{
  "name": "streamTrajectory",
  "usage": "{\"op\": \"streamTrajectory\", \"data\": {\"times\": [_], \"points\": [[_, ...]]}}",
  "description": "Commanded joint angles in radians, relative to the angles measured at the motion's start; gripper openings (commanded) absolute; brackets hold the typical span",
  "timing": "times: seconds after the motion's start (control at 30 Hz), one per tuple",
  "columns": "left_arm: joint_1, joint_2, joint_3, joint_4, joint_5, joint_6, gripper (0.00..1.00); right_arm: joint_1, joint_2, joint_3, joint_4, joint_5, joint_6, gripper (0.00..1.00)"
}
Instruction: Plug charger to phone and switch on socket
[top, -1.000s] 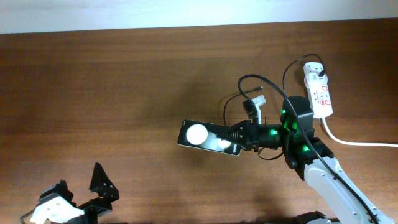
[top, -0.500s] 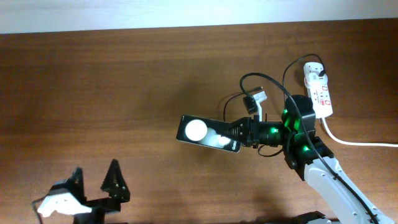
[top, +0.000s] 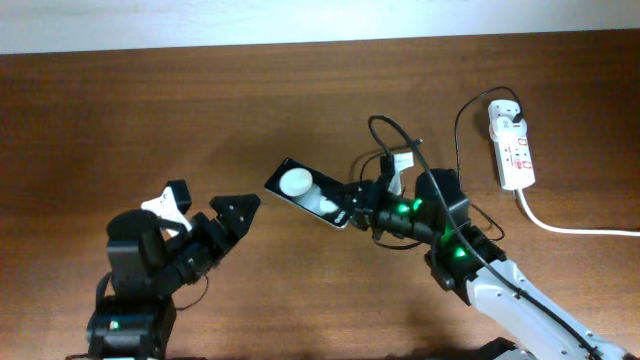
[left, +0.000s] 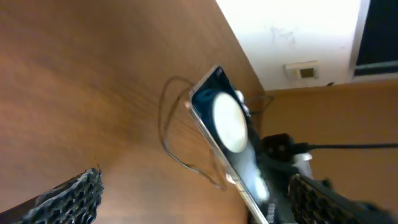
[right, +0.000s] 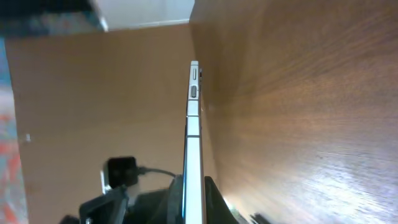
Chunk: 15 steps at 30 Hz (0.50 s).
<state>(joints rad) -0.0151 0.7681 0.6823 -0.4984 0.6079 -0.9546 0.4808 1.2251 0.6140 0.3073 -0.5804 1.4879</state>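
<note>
My left gripper would miss if it closed now, because the phone (top: 303, 190) (left: 226, 119) is beyond my fingertips, toward the right in the wrist view. It has to move toward the phone first, then close.
My right gripper (top: 356, 206) is shut on the lettered end of the black phone (top: 303, 190) and holds it tilted, pointing up-left. In the right wrist view the phone (right: 194, 118) is edge-on between the fingers (right: 193, 200). My left gripper (top: 214, 206) is open and empty, left of the phone. In the left wrist view the phone (left: 226, 119) lies ahead of the spread fingers (left: 193, 193). The white socket strip (top: 513, 155) lies at the far right with the charger's black plug (top: 506, 109) in its top end. The thin black charger cable (top: 459, 122) loops from it; its tip lies on the table just beyond my right gripper.
The strip's thick white cord (top: 575, 229) runs off the right edge. A thin cable loop (left: 166, 127) lies on the wood table (top: 180, 110) beside the phone in the left wrist view. A pale wall borders the far table edge.
My left arm has come up from the lower left corner toward the phone with its fingers open. My right gripper has carried the phone left and turned it up-left.
</note>
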Motion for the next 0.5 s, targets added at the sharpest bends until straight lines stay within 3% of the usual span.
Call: {"op": "streamTrajectory", "data": {"times": [0.0,0.13,0.33,0.47], "points": [[-0.004,0.064,0.000,0.020,0.077,-0.242,1.00,0.097,-0.007,0.008,0.060,0.199,0.153,0.04],[-0.005,0.145,0.000,0.109,0.078,-0.319,0.89,0.225,-0.006,0.008,0.091,0.318,0.285,0.04],[-0.005,0.204,0.000,0.236,0.090,-0.408,0.86,0.369,-0.006,0.008,0.102,0.454,0.311,0.04],[-0.027,0.204,0.000,0.236,0.114,-0.488,0.74,0.422,-0.006,0.008,0.126,0.556,0.327,0.04]]}}
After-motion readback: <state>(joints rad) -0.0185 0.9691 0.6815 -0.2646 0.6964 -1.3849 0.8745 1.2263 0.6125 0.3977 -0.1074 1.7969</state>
